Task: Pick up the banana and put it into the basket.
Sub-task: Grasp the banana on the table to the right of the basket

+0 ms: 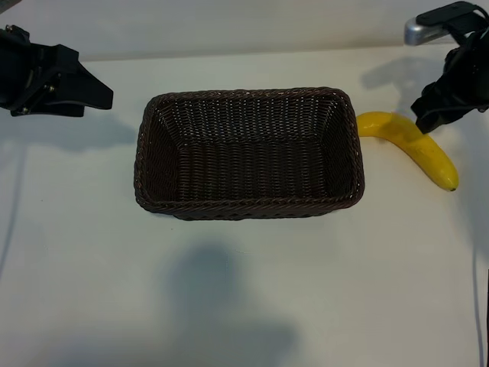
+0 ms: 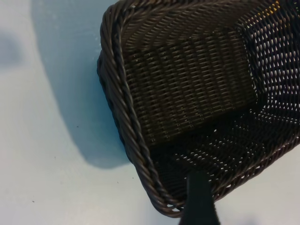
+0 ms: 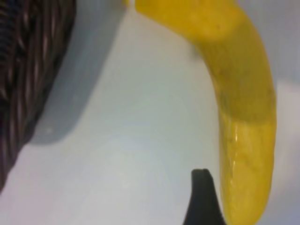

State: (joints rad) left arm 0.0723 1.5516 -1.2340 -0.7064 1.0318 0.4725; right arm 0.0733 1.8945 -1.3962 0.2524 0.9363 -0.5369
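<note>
I should put the banana into the basket next. Both of its ends reach far out, so I should hold the long, curved banana around its middle [image 1: 417,145] [image 3: 244,86] with my right gripper.
The dark brown wicker basket [image 1: 248,205] stands in the middle of the white table with nothing in it. The yellow banana [image 1: 416,145] lies on the table just right of it, its stem end close to the basket's wall. My right gripper [image 1: 428,115] hangs closed over the banana's far side, holding nothing. In the right wrist view one dark finger [image 3: 202,197] shows close beside the banana [image 3: 243,93], on the side toward the basket [image 3: 28,70]. My left gripper [image 1: 101,95] is closed at the far left, apart from the basket. In the left wrist view its finger [image 2: 200,201] shows in front of the basket's corner rim [image 2: 126,117].
The white table [image 1: 244,306] stretches bare in front of the basket, with a soft shadow across it. A silver and black camera mount [image 1: 432,27] sits at the back right above the right arm.
</note>
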